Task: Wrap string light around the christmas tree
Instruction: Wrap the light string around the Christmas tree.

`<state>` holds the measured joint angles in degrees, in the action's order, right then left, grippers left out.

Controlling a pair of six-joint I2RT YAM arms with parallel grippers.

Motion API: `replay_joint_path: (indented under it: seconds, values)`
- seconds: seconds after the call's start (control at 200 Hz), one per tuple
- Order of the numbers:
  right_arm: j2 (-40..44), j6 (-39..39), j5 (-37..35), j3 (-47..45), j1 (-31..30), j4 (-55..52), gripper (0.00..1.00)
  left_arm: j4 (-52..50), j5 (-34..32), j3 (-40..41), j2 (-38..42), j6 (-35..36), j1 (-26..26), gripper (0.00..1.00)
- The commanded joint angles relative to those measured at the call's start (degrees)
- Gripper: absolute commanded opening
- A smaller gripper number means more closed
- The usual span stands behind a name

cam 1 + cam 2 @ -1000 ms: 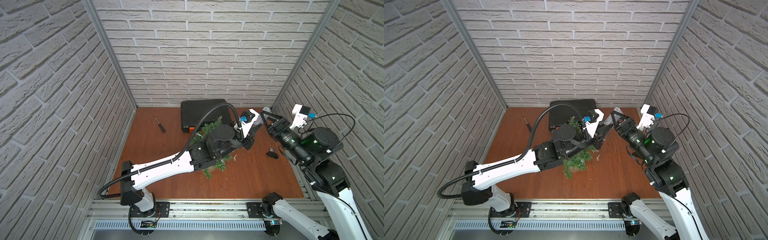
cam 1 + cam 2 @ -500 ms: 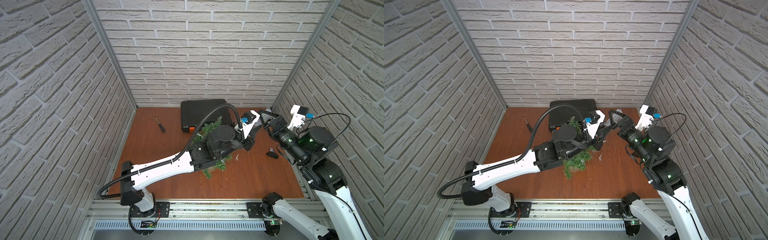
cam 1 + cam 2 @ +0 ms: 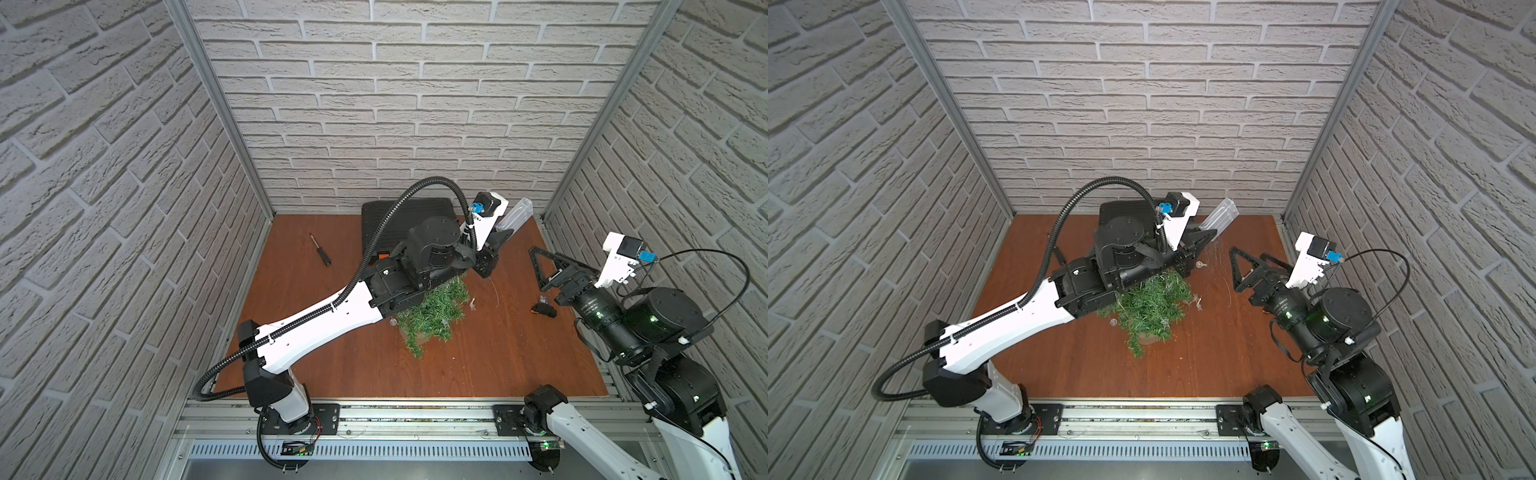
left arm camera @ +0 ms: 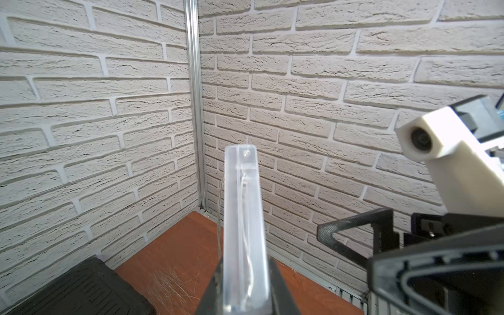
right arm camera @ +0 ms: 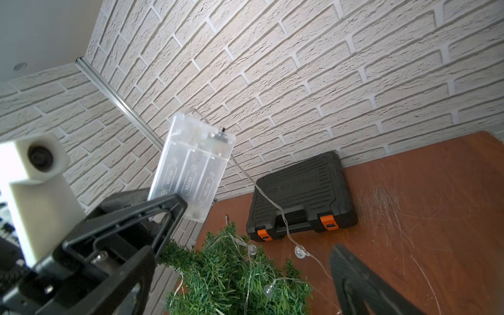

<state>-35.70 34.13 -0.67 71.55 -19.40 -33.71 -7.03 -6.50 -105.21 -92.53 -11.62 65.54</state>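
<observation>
Next, my right gripper grabs the string light's wire past the round bulb nearest the box, leaving the box [image 3: 515,214] free to wrap around the christmas tree.
The christmas tree [image 3: 432,311] [image 3: 1150,307] stands mid-table, half hidden under my left arm. Loops of the string light with round bulbs [image 5: 299,252] lie over its branches [image 5: 231,278]. A thin wire [image 5: 270,201] climbs from them to the clear battery box [image 3: 515,214] [image 3: 1221,214] [image 5: 193,169]. My left gripper [image 3: 500,235] [image 3: 1204,237] [image 4: 244,275] is shut on the box's [image 4: 242,218] lower end, holding it up above the tree's far right side. My right gripper [image 3: 540,270] [image 3: 1239,270] [image 5: 249,286] hangs open and empty just right of it.
A black case with orange latches [image 3: 399,216] [image 5: 302,196] lies against the back wall behind the left arm. A screwdriver [image 3: 320,249] lies at the back left. A small black object [image 3: 543,309] sits on the table near the right arm. Brick walls close three sides.
My right gripper has opened wide, let go of the battery box and drawn back toward the front right. The left gripper keeps its hold on the box.
</observation>
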Motion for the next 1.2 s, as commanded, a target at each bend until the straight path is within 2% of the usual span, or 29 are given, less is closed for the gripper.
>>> replay_joint_path:
  seconds: [0.0,0.09,0.22,0.41,0.565,0.685,0.845,1.055,1.195]
  values:
    - [1.18,-7.87,6.14,-3.41,-0.29,-2.22,1.00,-1.68,3.31,-2.94,-0.74,0.46,-0.54,0.00]
    - [2.71,-9.13,7.98,-9.52,-0.29,-0.64,1.00,-3.62,5.59,-4.76,-0.81,0.85,-0.59,0.00]
    - [4.79,-10.48,6.61,-19.55,-0.31,2.43,1.00,-5.12,7.37,-7.02,-0.73,0.89,-0.59,0.00]
    - [6.02,-12.22,9.56,-33.00,-0.31,12.63,1.00,-6.24,10.02,-9.71,-0.90,0.06,-0.59,0.00]
    - [4.95,-13.06,4.86,-41.18,-0.31,19.20,1.00,-7.35,11.09,-12.54,-1.27,0.99,0.00,0.00]
    - [3.58,-13.30,2.75,-48.39,-0.38,30.15,1.00,-11.22,10.58,-17.50,-3.03,2.69,1.07,0.00]
    - [-1.00,-13.35,-1.56,-52.83,-0.40,40.24,1.00,-13.15,10.82,-20.83,-4.21,3.17,1.73,0.00]
    - [-8.91,-12.75,-10.17,-52.32,-0.38,43.38,1.00,-14.20,10.99,-23.47,-4.70,4.14,3.17,0.00]
    - [-15.21,-10.78,-16.05,-51.38,-0.33,45.07,0.92,-15.17,10.39,-24.79,-4.46,4.59,3.82,0.00]
